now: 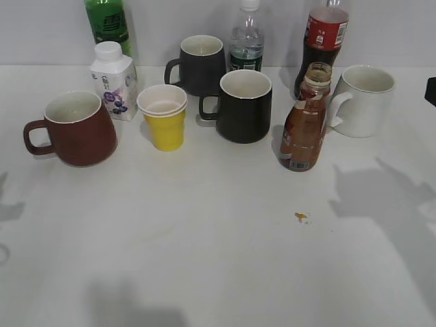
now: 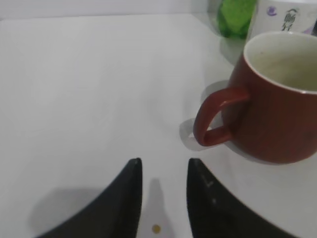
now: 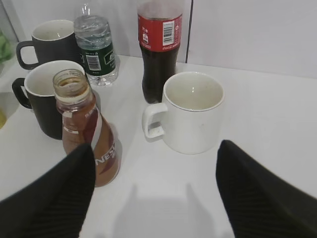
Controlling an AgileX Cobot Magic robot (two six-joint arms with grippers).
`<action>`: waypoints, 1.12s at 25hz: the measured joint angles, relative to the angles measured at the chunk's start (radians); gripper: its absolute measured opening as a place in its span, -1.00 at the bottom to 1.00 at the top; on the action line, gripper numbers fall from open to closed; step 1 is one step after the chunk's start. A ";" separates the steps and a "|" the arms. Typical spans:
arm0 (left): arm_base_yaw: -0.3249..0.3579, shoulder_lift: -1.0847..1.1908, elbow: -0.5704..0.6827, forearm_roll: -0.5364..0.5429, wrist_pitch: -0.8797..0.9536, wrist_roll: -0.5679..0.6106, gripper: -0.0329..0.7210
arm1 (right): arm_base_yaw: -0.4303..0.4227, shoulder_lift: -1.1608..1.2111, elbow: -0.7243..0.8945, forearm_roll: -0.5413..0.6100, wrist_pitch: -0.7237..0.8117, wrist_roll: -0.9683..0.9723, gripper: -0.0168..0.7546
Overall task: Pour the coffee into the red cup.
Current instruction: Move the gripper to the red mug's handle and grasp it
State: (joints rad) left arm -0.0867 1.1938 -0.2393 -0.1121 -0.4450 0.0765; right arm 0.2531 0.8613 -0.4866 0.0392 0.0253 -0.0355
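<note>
The left gripper grabs the red cup by its slim loop handle (image 1: 37,138) next, because the red cup's round body (image 1: 83,135) is wide and bulging.
The red cup (image 1: 71,129) stands upright at the left of the table, handle to the left. It also shows in the left wrist view (image 2: 277,109), empty with a white inside. My left gripper (image 2: 163,163) is open and empty, low over the table, short of the cup's handle. The coffee (image 1: 303,122) is an uncapped bottle of brown liquid at centre right. In the right wrist view the coffee (image 3: 86,134) stands just beyond my left fingertip. My right gripper (image 3: 156,148) is wide open and empty. Only a tip of the right gripper shows in the exterior view.
A yellow paper cup (image 1: 163,117), two black mugs (image 1: 244,105) (image 1: 201,63), a white mug (image 1: 364,100), a cola bottle (image 1: 324,37), a water bottle (image 1: 246,37), a green bottle (image 1: 107,24) and a milk carton (image 1: 114,80) crowd the back. A small brown spill (image 1: 300,216) marks the table.
</note>
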 joint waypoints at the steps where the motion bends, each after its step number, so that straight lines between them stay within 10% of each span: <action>1: 0.000 0.019 0.000 0.004 -0.009 -0.001 -0.23 | 0.000 0.000 0.000 0.000 0.000 0.000 0.51; 28: 0.000 0.531 -0.002 0.216 -0.653 -0.090 -0.10 | 0.001 0.065 0.000 0.007 -0.025 0.001 0.51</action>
State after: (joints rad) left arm -0.0867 1.7252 -0.2414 0.1038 -1.0977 -0.0137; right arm 0.2539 0.9260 -0.4866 0.0462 0.0000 -0.0346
